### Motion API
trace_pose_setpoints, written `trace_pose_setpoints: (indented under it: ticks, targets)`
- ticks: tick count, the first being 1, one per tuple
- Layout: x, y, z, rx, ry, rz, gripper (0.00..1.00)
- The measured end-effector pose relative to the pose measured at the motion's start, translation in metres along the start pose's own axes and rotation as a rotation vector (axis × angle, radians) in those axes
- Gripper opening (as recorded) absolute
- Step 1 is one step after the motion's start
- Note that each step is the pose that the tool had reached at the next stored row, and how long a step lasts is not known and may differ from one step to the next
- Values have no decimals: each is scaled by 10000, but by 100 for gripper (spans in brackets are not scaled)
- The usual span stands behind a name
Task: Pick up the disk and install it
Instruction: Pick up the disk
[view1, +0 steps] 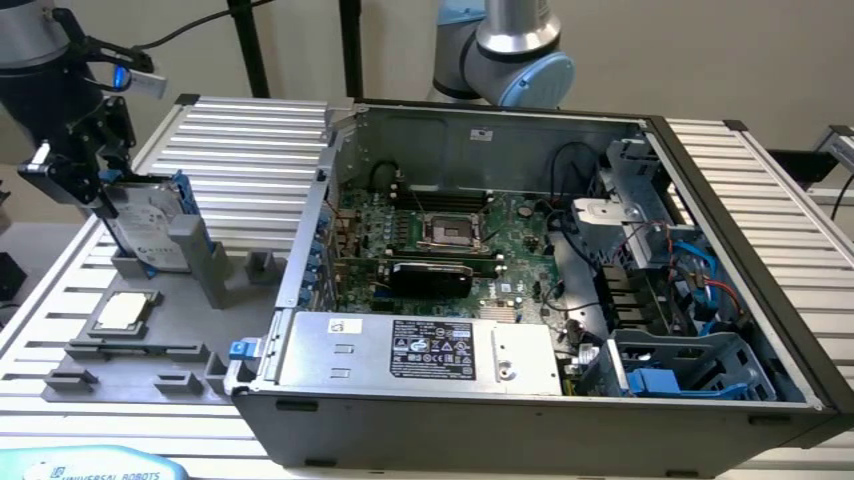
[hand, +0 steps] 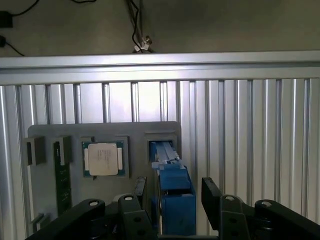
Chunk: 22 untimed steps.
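My gripper closes on the disk now, since my fingers stand on either side of the disk's blue carrier (view1: 182, 190) and closing now would catch the disk.
The disk (view1: 150, 228), a silver-grey drive with a white label in a blue carrier, stands upright on edge in a slot of the grey fixture plate (view1: 174, 365) at the exterior view's left. My gripper (view1: 107, 190) hangs right over its top edge. In the wrist view the disk's blue edge (hand: 172, 187) runs between my two black fingers (hand: 211, 192), with my gripper (hand: 175, 194) open and a gap showing on each side. Nothing is held.
A square silver CPU chip (view1: 120, 312) (hand: 103, 159) lies on the same plate. The open computer case (view1: 747, 250) fills the exterior view's right, with a silver power supply (view1: 414, 350) and blue drive bay (view1: 681, 368) near its front. A slatted aluminium table (view1: 247, 150) lies underneath.
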<state>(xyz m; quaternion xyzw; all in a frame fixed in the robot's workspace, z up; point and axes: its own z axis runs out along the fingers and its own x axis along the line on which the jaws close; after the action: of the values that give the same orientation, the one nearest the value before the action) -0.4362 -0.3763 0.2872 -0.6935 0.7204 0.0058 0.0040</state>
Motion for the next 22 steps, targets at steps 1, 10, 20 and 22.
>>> trace_pose_setpoints:
  ticks: [1,10,20,22]
  targets:
    - [0,0,0,1,0,0,54]
    - [-1,-6,11,1,0,-13,47]
    - [-4,-6,12,2,1,-51,45]
    - [-4,-6,12,2,0,-53,38]
